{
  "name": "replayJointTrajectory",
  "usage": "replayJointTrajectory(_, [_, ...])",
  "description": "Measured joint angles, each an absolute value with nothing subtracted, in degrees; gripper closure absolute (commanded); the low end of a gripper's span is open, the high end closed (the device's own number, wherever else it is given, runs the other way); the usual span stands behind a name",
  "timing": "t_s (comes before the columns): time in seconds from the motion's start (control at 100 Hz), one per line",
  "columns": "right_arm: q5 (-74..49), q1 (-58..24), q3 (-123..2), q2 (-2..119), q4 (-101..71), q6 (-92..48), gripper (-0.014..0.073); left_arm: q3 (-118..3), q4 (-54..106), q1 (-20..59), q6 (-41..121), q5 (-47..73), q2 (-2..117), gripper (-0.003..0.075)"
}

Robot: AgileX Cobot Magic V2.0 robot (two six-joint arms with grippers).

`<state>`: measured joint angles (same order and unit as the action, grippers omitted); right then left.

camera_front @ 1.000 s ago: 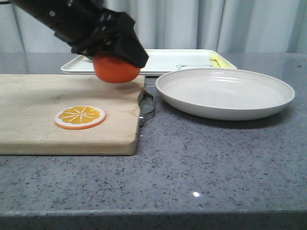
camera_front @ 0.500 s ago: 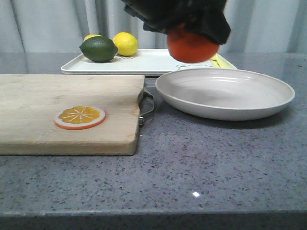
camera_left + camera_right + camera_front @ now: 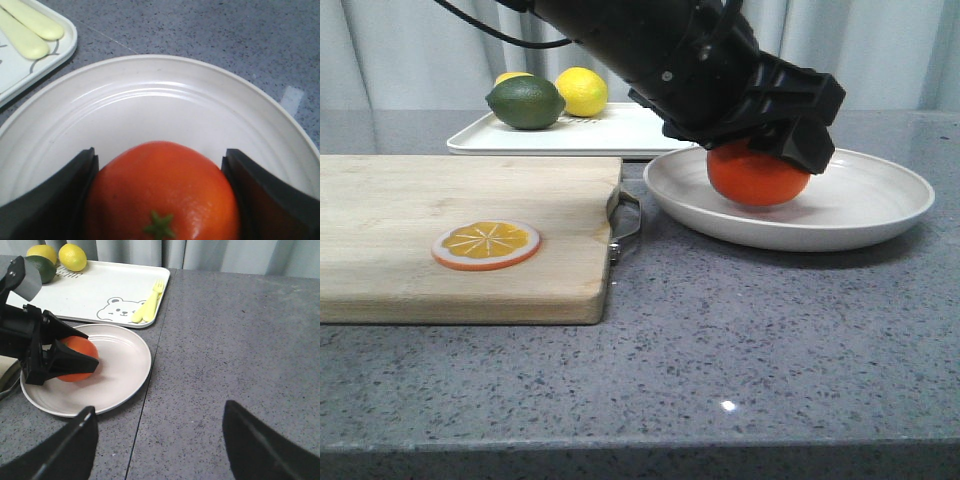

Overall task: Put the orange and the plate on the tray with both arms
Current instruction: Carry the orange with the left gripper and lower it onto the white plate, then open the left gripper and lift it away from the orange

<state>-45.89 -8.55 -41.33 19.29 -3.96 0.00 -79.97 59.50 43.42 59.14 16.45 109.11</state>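
The orange's base (image 3: 760, 202) sits low inside the cream plate's rim (image 3: 840, 212), so it is time to open my left gripper now, and the orange would rest there.
The orange (image 3: 757, 175) rests low inside the cream plate (image 3: 880, 215) at centre right of the front view. My left gripper (image 3: 760, 150) is shut on the orange; the left wrist view shows the orange (image 3: 165, 195) between both fingers, over the plate (image 3: 150, 105). The white tray (image 3: 650, 128) lies behind the plate. My right gripper (image 3: 159, 440) is open and empty above bare counter beside the plate (image 3: 120, 375). That view also shows the orange (image 3: 75, 365) and the tray (image 3: 100, 290).
A wooden cutting board (image 3: 440, 230) with an orange slice (image 3: 486, 244) lies at left. An avocado (image 3: 525, 102) and a lemon (image 3: 581, 91) sit on the tray's far left, yellow cutlery (image 3: 147, 307) on its right side.
My left arm has carried the orange from above the cutting board rightward and lowered it into the plate.
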Motion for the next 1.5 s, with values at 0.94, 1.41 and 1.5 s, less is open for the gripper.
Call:
replayJointTrajectory(0.94, [-46.62,-8.55,-41.55,19.29,-3.96,0.0,0.0063,-78.19,59.5,43.18,59.14,10.43,100.02,0.0096])
replayJointTrajectory(1.41, [-47.22,-8.55,-41.55,19.29,-3.96,0.0,0.0063,-52.94,59.5,37.83,59.14,1.6,74.42,0.0122])
replayJointTrajectory(1.5, [-47.22,-8.55,-41.55,19.29,-3.96,0.0,0.0063,-46.82,59.5,36.46,59.14,1.01,67.47,0.0122])
